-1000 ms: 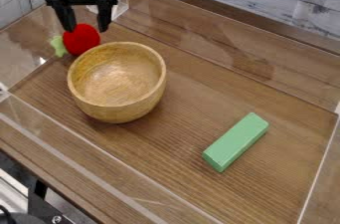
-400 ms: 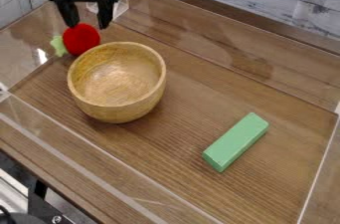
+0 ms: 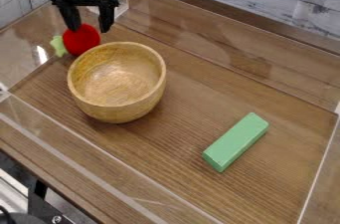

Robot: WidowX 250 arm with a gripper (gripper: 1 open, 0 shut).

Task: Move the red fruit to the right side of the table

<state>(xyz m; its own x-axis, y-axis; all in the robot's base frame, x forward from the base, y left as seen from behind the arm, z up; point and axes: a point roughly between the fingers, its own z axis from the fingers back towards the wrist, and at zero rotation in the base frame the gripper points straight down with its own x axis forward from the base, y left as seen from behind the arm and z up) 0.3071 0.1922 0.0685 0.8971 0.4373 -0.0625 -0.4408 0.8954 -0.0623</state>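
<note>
The red fruit needs to go to the right side of the table, so my gripper should next grab it by its red body (image 3: 82,39).
The red fruit (image 3: 82,39), a small strawberry toy with a green cap on its left, lies on the brown wood-grain table (image 3: 226,79) near the far left corner, just behind the wooden bowl. My gripper (image 3: 84,15) hangs straight down directly over the fruit. Its two black fingers (image 3: 63,13) are spread open on either side above the fruit, and nothing is held between them.
A round wooden bowl (image 3: 117,81) stands just in front of the fruit, close to it. A green rectangular block (image 3: 237,140) lies at the front right. Clear acrylic walls (image 3: 34,29) edge the table, one right beside the fruit.
The gripper has shifted only slightly over the fruit and stays open. The fruit, bowl and block have not moved.
</note>
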